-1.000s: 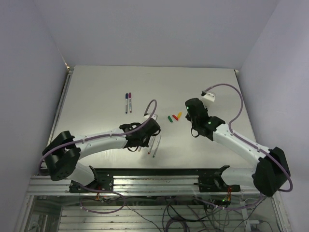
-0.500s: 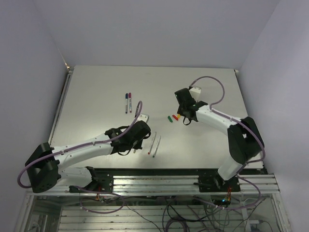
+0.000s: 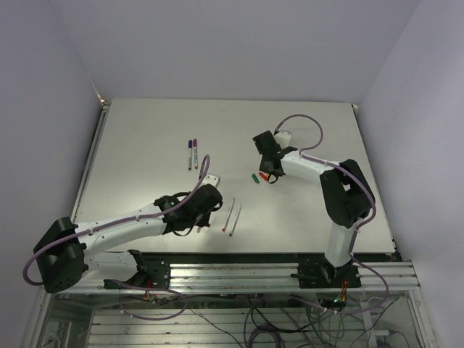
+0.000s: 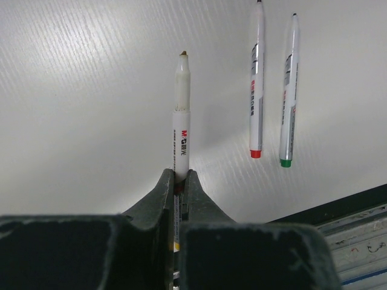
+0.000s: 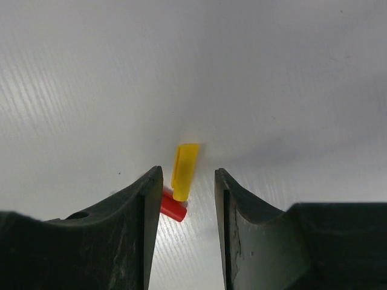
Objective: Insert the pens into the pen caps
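Note:
My right gripper lowers and only then closes on the cap, since my fingers are above the yellow cap (image 3: 269, 176) (image 5: 184, 163) and closing now would miss it.
My left gripper (image 4: 180, 176) is shut on a pale pen (image 4: 181, 121), which sticks out ahead of the fingers with its bare tip up, above the table. From above, this gripper (image 3: 194, 217) hangs left of two uncapped pens, red-ended (image 4: 256, 84) and green-ended (image 4: 288, 90), lying side by side (image 3: 231, 216). My right gripper (image 5: 188, 175) is open and low over the yellow cap (image 5: 184, 163), which lies between its fingers. The red cap (image 5: 172, 207) touches it by the left finger. The green cap (image 3: 254, 176) lies just left of them.
Two capped pens (image 3: 193, 154), blue and magenta, lie side by side at the table's middle left. The table's near edge (image 4: 363, 202) and the metal frame run close in front of the two loose pens.
The right arm has swung left and come down over the caps while its jaws widened. The left arm has drawn back to the left, away from the two loose pens, still gripping its pen.

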`<state>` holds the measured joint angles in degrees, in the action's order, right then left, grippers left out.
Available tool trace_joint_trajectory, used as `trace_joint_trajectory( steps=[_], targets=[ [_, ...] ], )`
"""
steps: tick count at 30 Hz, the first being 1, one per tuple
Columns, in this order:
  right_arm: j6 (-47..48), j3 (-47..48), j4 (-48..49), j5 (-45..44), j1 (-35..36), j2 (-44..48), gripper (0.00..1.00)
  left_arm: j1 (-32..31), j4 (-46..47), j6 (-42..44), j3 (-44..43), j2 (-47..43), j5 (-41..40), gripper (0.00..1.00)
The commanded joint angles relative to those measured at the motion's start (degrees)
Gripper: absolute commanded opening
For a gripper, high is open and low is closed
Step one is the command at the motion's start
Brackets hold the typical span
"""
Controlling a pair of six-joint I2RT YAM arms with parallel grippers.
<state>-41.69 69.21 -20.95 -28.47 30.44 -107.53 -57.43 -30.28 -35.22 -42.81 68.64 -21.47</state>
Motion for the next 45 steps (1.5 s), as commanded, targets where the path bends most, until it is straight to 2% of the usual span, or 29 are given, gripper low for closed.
trace_joint_trajectory(
  steps=[1,26,31,35,37,45],
  targets=[
    [-0.2,1.9,0.0,-0.6,-0.4,-1.8,0.4,0.5,1.3,-0.5,1.1,-1.7,1.1,0.07],
    [0.0,-1.1,2.2,4.2,-1.9,-5.8,0.29,0.8,2.6,0.1,0.7,0.6,1.5,0.07],
    [-0.7,-2.9,2.4,5.0,-1.9,-6.4,0.23,0.9,2.9,0.3,0.6,1.1,1.6,0.07],
    [-1.4,-4.8,1.9,5.8,-3.4,-5.9,0.1,0.9,3.1,0.4,0.6,1.3,1.7,0.07],
    [-1.4,-6.2,2.1,6.0,-3.4,-4.7,0.0,0.9,3.2,0.5,0.5,1.4,1.8,0.07],
    [1.9,-8.9,6.9,2.4,-3.5,5.4,0.0,0.9,5.5,1.5,0.0,1.7,2.8,0.07]
  ],
)
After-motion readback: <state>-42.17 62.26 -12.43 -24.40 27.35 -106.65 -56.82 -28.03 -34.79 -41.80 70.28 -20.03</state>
